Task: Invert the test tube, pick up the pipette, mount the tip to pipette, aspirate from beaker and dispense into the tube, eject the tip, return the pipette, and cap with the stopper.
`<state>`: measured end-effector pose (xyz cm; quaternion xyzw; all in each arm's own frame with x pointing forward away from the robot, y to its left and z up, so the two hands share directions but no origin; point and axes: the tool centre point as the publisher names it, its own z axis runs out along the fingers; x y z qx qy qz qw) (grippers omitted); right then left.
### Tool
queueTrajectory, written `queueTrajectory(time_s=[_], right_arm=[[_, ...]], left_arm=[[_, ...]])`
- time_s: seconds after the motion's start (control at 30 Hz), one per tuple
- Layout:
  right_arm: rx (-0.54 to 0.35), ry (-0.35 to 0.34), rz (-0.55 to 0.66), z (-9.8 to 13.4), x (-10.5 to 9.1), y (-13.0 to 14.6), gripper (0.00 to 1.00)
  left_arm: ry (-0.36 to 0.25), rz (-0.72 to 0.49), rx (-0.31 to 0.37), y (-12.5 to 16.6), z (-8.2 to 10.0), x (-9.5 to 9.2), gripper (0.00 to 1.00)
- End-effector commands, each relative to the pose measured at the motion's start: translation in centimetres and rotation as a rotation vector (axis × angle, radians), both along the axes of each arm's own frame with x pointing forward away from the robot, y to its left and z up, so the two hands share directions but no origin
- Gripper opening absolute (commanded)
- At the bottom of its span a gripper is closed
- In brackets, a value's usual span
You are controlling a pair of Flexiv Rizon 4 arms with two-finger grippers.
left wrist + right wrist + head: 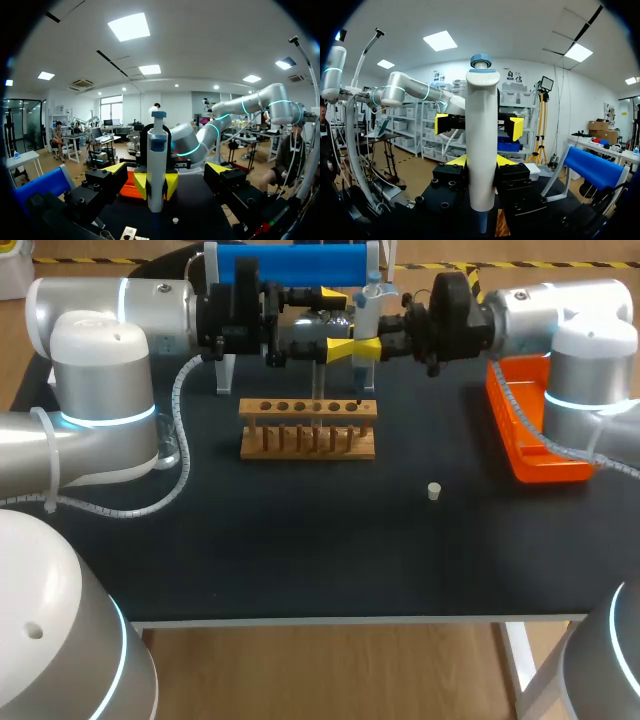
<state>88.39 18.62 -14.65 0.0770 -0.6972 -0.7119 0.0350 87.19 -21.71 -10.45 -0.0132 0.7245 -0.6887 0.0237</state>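
The left gripper should next grab the pipette by the upper body (367, 315) (157, 161), just under the pipette's blue-grey top, because yellow fingers already cover the lower body.
A white pipette (367, 315) with a blue-grey top stands upright above the back of the table. My right gripper (362, 348) is shut on its body, a yellow fingertip (457, 160) on each side of the pipette (482, 140). My left gripper (325, 338) faces it from the other side, open, its fingertips (116, 168) standing wide on either side of the pipette (156, 160) without touching it. The pipette's lower end hangs over the right end of the wooden tube rack (308, 428). A small white stopper (434, 491) lies on the dark mat, right of the rack.
An orange tray (530, 425) sits at the right edge of the table under my right arm. A blue holder (290, 262) on light grey legs stands behind the grippers. My left arm's cable (180, 470) loops over the mat left of the rack.
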Motion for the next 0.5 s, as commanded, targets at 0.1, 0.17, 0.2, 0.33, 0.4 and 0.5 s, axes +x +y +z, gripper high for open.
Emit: queueTrajectory(time_s=[0.1, 0.17, 0.2, 0.33, 0.4, 0.5], right_arm=[[0.001, 0.007, -0.003, -0.3, 0.0, 1.8, 0.0], [0.002, 0.011, -0.005, -0.3, 0.0, 2.2, 0.0], [0.003, 0.012, -0.006, -0.3, 0.1, 2.4, 0.0], [0.011, 0.011, -0.016, -0.2, 0.1, 2.9, 0.0], [0.012, 0.009, -0.025, -0.2, 0.2, 3.0, 0.0], [0.014, 0.008, -0.033, -0.1, 0.2, 3.1, 0.0]], left_arm=[[0.001, -0.004, 0.002, 0.0, 0.0, 0.1, 1.0], [0.001, -0.004, 0.002, 0.0, 0.0, 0.1, 1.0], [0.001, -0.004, 0.002, 0.0, 0.0, 0.1, 1.0], [0.001, -0.004, 0.002, 0.0, 0.0, 0.1, 1.0], [0.001, -0.004, 0.002, 0.0, 0.0, 0.1, 1.0], [0.001, -0.004, 0.002, 0.0, 0.0, 0.1, 1.0]])
